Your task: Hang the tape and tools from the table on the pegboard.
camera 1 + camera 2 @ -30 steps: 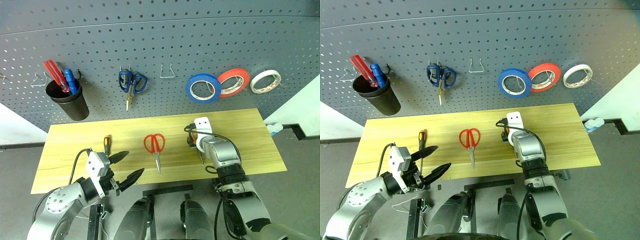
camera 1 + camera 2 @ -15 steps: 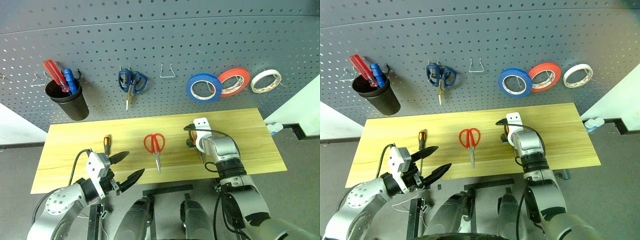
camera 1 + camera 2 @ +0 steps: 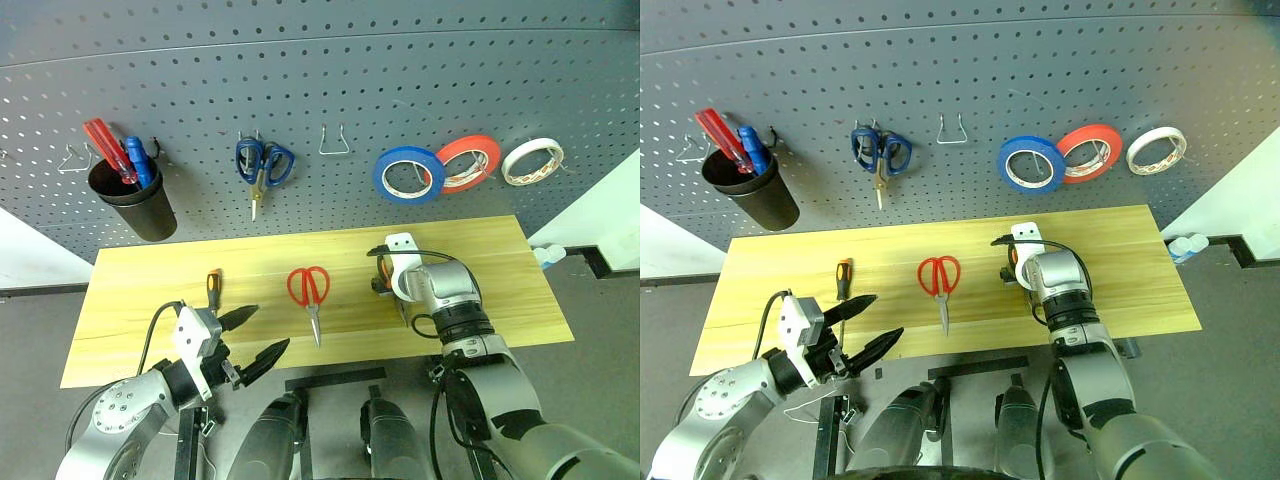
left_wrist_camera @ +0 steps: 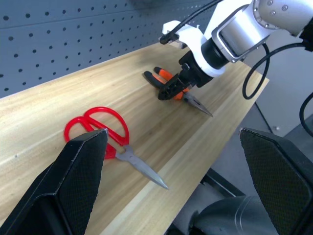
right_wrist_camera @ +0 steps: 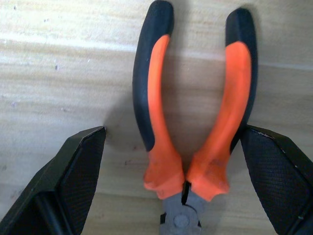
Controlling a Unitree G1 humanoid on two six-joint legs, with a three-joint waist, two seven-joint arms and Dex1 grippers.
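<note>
My fingers reach down beside the orange handles, near the table, so my right gripper closes next. Closing now would catch the pliers (image 5: pixel 190 122).
The orange-and-black pliers (image 5: pixel 190 122) lie flat on the wooden table (image 3: pixel 150 270), right of centre. My right gripper (image 5: pixel 172 129) points steeply down over them, open, one finger on each side of the handles; its right-hand finger is close against one handle. Red-handled scissors (image 3: pixel 310 290) lie mid-table, and the orange-handled screwdriver (image 3: pixel 213 289) lies to their left. My left gripper (image 3: pixel 258 335) hovers open and empty at the table's front edge, left of the scissors. The blue tape (image 3: pixel 407 175) hangs on the pegboard (image 3: pixel 320 80).
On the pegboard hang a black cup (image 3: pixel 135 200) with red and blue handles in it, blue-handled scissors (image 3: pixel 264 165), an empty wire hook (image 3: pixel 334 142), a red roll (image 3: pixel 467 163) and a white roll (image 3: pixel 531 161). A small bottle (image 3: pixel 545 258) sits past the table's right end.
My right wrist has tipped further downward over the pliers. The left arm and the things on the table have stayed put.
</note>
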